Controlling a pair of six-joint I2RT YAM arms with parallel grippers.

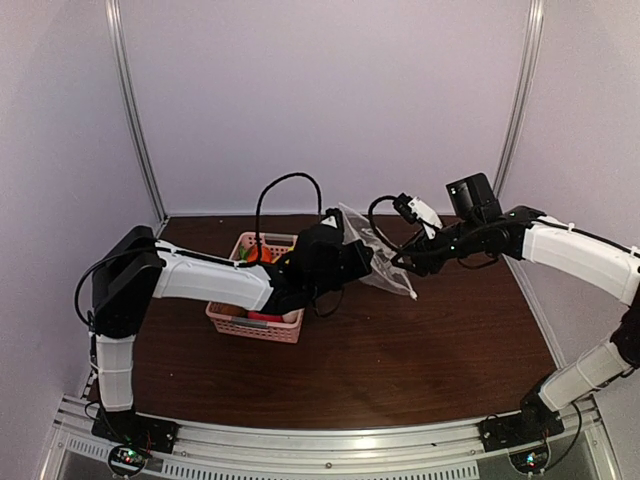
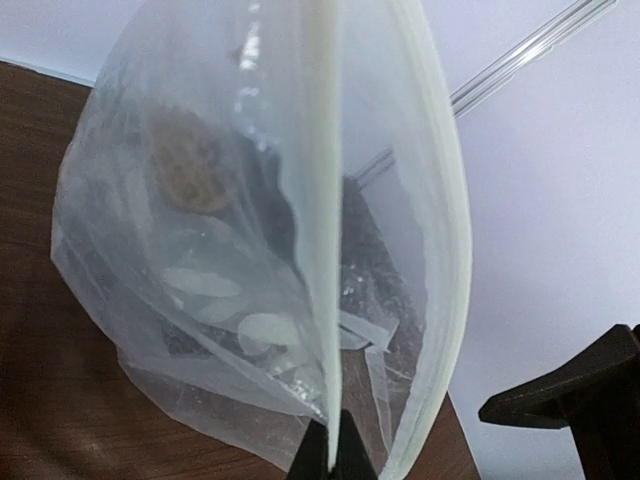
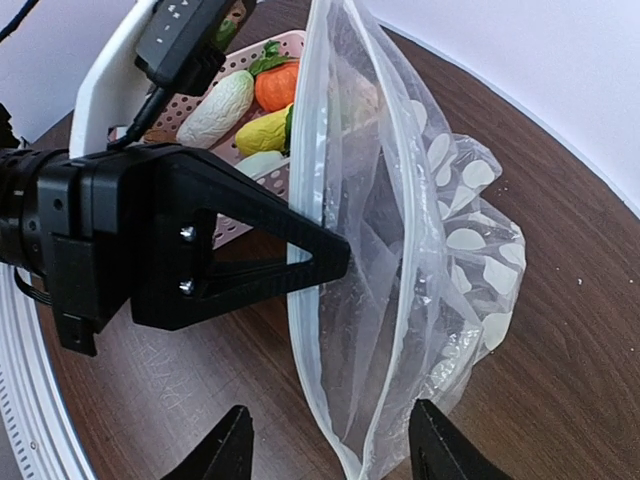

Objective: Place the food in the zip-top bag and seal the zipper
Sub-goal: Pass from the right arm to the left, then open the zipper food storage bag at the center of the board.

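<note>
My right gripper should next hold the bag's opening open for placing food, so it needs to grab only the zip-top bag's other zipper edge (image 1: 386, 246) (image 3: 408, 262), opposite my left gripper.
The clear dotted zip-top bag (image 1: 392, 280) is held up off the table with its mouth open (image 3: 440, 230). My left gripper (image 2: 330, 458) is shut on one lip of the white zipper (image 2: 325, 200). It shows as a black wedge (image 3: 250, 245) in the right wrist view. The other zipper lip (image 2: 452, 250) bows away. No food lies inside the bag. My right gripper (image 3: 335, 455) is open, its fingers either side of the lower end of the bag's mouth, clamping nothing. White (image 3: 215, 110), orange (image 3: 278, 85) and yellow (image 3: 262, 130) food lie in the basket.
The pink lattice basket (image 1: 255, 328) stands left of the bag, under my left arm (image 1: 210, 280). The brown table (image 1: 400, 350) ends at pale walls behind and at both sides. A black cable (image 1: 290, 185) loops above the left wrist.
</note>
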